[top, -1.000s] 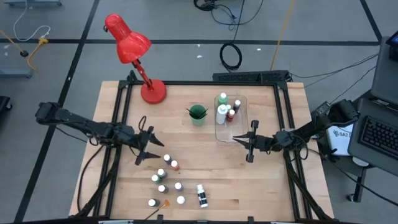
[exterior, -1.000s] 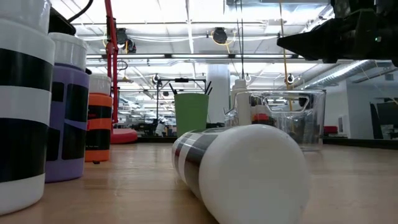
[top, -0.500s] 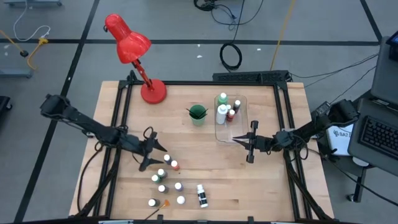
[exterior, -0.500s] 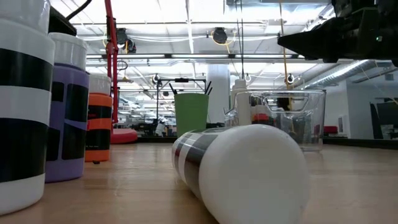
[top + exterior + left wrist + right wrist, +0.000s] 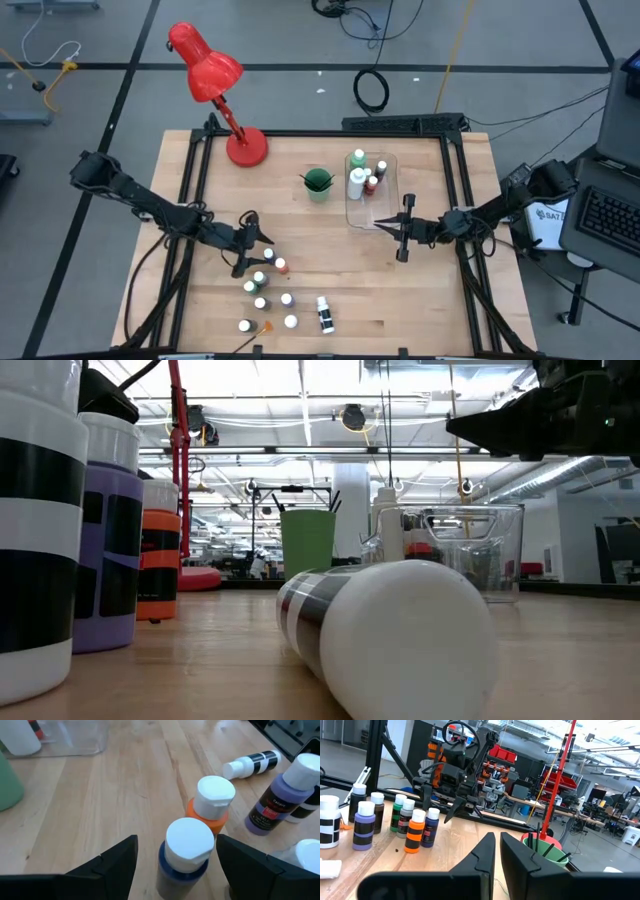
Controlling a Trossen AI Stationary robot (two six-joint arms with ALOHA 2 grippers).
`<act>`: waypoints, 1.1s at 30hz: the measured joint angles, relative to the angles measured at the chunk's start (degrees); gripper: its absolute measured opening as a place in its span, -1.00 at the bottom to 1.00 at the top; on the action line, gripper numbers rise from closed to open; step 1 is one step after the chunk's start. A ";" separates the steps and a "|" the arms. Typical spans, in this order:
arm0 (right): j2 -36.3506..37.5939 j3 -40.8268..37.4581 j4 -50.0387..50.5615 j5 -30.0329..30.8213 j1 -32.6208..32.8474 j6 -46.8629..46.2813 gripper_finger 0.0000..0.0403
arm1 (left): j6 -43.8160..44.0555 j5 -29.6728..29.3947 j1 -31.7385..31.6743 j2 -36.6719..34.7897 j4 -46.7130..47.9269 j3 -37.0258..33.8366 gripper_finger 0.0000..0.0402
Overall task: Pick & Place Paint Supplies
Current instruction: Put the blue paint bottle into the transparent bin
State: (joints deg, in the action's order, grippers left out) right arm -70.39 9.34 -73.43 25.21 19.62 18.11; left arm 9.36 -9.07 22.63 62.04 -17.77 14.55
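The fingers of my left gripper are beside the blue bottle, level with its white cap (image 5: pixel 189 842), so it is now time to close on the bottle.
Several tiny white-capped paint bottles (image 5: pixel 262 290) stand near the front left of the table, and a black-and-white one (image 5: pixel 323 313) lies on its side. My left gripper (image 5: pixel 256 247) is open. Its fingers stand on either side of a blue bottle (image 5: pixel 186 851) without touching it. An orange bottle (image 5: pixel 212 802) stands just behind. My right gripper (image 5: pixel 403 229) is shut and empty, held above the table beside the clear bin (image 5: pixel 390 205). The bin holds a taller white bottle, a green one and small ones. Dark brushes stand in the green cup (image 5: pixel 318 184).
A red desk lamp (image 5: pixel 212 75) stands at the far left corner. A purple bottle (image 5: pixel 274 802) stands in front of the orange one. In the low view the lying bottle (image 5: pixel 390 630) fills the foreground. Bare wood lies between the bottle cluster and the bin.
My left gripper has moved toward the table's right and slightly toward its near edge, closing in on the bottle cluster until its open fingers flank the blue bottle. The bottles have not moved.
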 joint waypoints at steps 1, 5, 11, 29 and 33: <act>0.00 0.00 0.02 0.00 -0.01 0.01 -0.88 | -0.50 0.01 0.00 0.02 -0.01 0.00 0.36; -0.02 0.00 0.31 0.00 0.00 0.07 -0.88 | -1.68 -0.01 0.00 0.00 -0.87 0.00 0.25; -0.02 0.00 0.28 0.00 0.00 0.13 -0.88 | -0.19 -0.01 -0.02 0.00 -2.71 0.02 -0.14; -0.02 0.00 0.65 0.00 0.00 1.47 -0.88 | -5.09 -11.15 -2.25 -1.72 10.41 12.06 -0.51; -0.02 0.00 0.77 0.00 0.00 2.14 -0.88 | -8.78 -11.29 -6.05 1.07 19.30 25.48 -0.51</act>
State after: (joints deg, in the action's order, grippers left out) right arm -70.41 9.34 -72.66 25.22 19.62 20.25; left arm 0.58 -20.37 16.58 63.11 1.53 40.03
